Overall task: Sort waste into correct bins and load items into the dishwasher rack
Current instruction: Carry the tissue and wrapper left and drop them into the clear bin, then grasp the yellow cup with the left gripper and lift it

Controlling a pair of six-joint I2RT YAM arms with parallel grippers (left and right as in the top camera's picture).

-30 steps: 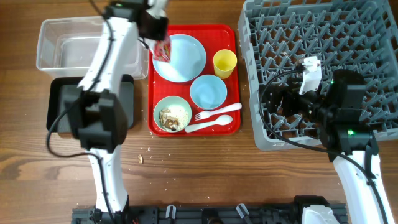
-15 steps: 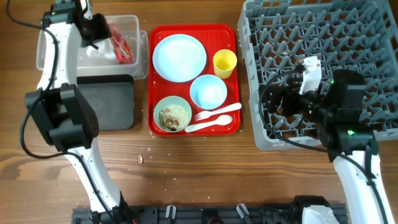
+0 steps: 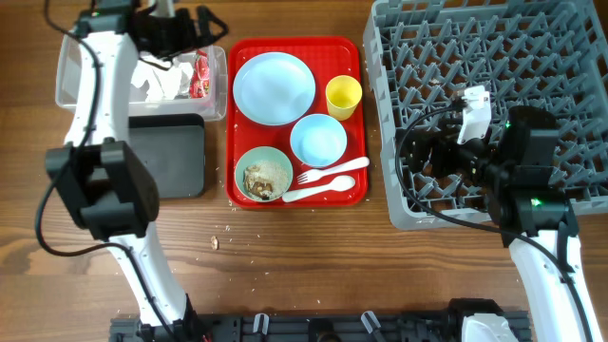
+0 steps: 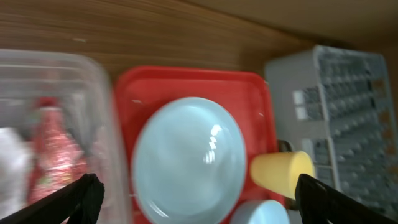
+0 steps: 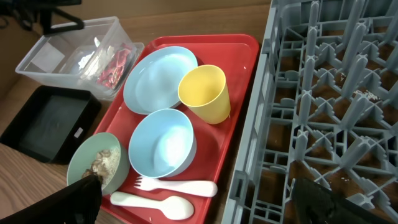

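Note:
Next, my left gripper grabs the yellow cup (image 3: 343,95) by its rim. That leaves the cup's base free to hand over to my right gripper for rack loading.
My left gripper (image 3: 198,30) hangs open and empty over the right end of the clear tub (image 3: 71,93). In the tub lie the red wrapper (image 3: 200,74) and white tissue (image 3: 157,84). The left wrist view shows the wrapper (image 4: 53,149) behind the tub wall, beside the pale blue plate (image 4: 186,162). On the red tray (image 3: 356,52) sit the plate (image 3: 274,87), yellow cup (image 3: 343,95), blue bowl (image 3: 318,140), a mint bowl (image 3: 264,174) holding food scraps, a fork (image 3: 332,171) and a spoon (image 3: 318,190). My right gripper (image 3: 413,157) is open over the front left of the rack (image 3: 494,76).
The black tray (image 3: 166,157) lies just in front of the clear tub, left of the red tray. The grey rack fills the right side, its left wall close to the red tray's edge. A few crumbs (image 3: 215,242) dot the wood in front of the trays.
My left gripper carried the red wrapper from above the plate over to the clear tub, opened and let it drop inside. The right arm has not moved.

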